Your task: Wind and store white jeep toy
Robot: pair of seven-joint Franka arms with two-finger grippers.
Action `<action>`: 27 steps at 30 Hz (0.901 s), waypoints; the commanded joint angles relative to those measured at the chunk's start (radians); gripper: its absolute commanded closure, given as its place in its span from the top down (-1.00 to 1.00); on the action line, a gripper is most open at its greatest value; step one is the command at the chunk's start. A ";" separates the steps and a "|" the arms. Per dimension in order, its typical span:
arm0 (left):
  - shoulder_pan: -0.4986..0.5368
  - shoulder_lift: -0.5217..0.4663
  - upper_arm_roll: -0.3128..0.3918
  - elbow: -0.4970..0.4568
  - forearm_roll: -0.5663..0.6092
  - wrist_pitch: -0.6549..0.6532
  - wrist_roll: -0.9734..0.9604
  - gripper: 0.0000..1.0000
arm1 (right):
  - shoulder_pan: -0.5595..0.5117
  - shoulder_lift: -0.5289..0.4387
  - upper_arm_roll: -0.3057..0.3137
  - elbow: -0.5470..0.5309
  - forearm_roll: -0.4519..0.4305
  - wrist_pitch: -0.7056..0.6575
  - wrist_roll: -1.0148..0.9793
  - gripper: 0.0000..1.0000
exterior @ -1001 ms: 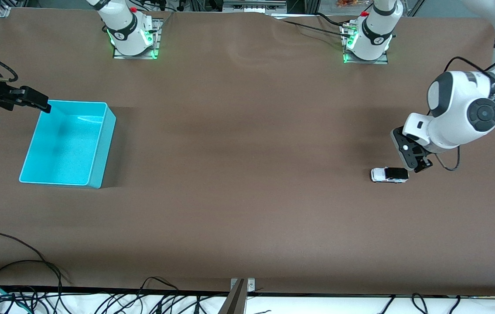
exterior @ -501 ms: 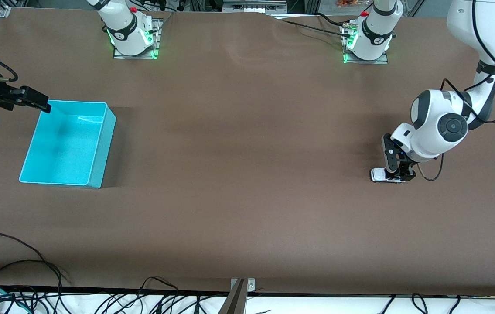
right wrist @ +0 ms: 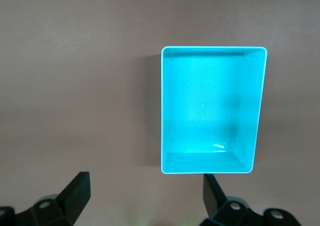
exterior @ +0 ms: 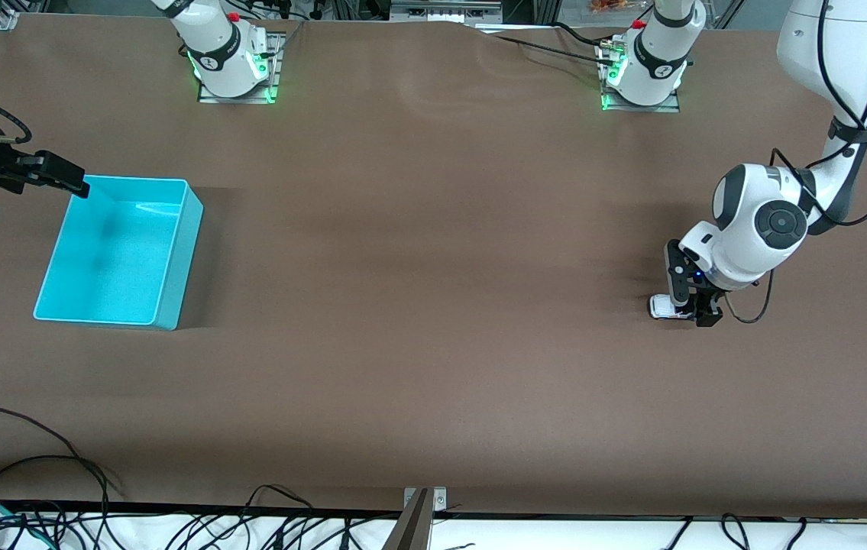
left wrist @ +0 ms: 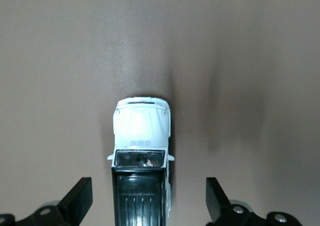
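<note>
My left gripper needs to come down before closing on the jeep's black rear, as its fingers hang high and wide of it in the left wrist view.
The white jeep toy [exterior: 661, 307] [left wrist: 142, 131] stands on the brown table at the left arm's end, its black rear top partly hidden in the front view. My left gripper [exterior: 693, 312] [left wrist: 148, 198] is still too high over it to grip and is open. Its fingers [left wrist: 80, 198] stand wide on either side of the black rear, with bare table showing between each finger and the toy. My right gripper [exterior: 70, 179] [right wrist: 145, 193] waits open and empty over the table beside a corner of the cyan bin [exterior: 177, 267] [right wrist: 205, 162].
The cyan bin stands at the right arm's end and has nothing in it. Both arm bases [exterior: 231, 57] [exterior: 643, 65] stand along the edge farthest from the front camera. Black cables [exterior: 36, 489] and a metal bracket [exterior: 418, 519] lie along the nearest edge.
My left gripper has come down toward the jeep but is still too high to grip it, with its open fingers now spread wide of the black top. The jeep and the right arm have not moved.
</note>
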 commanded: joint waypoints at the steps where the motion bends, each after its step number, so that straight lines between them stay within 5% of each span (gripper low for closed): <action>1: 0.013 0.032 -0.003 0.030 0.027 0.024 0.014 1.00 | -0.006 -0.013 0.002 -0.014 -0.002 -0.005 -0.009 1.00; 19: 0.032 0.098 -0.003 0.044 0.030 0.061 0.017 0.97 | -0.006 -0.013 0.002 -0.014 0.000 -0.019 -0.007 1.00; 27: 0.030 0.106 -0.005 0.044 0.064 0.086 0.032 -0.18 | -0.006 -0.013 0.002 -0.014 0.000 -0.019 -0.007 1.00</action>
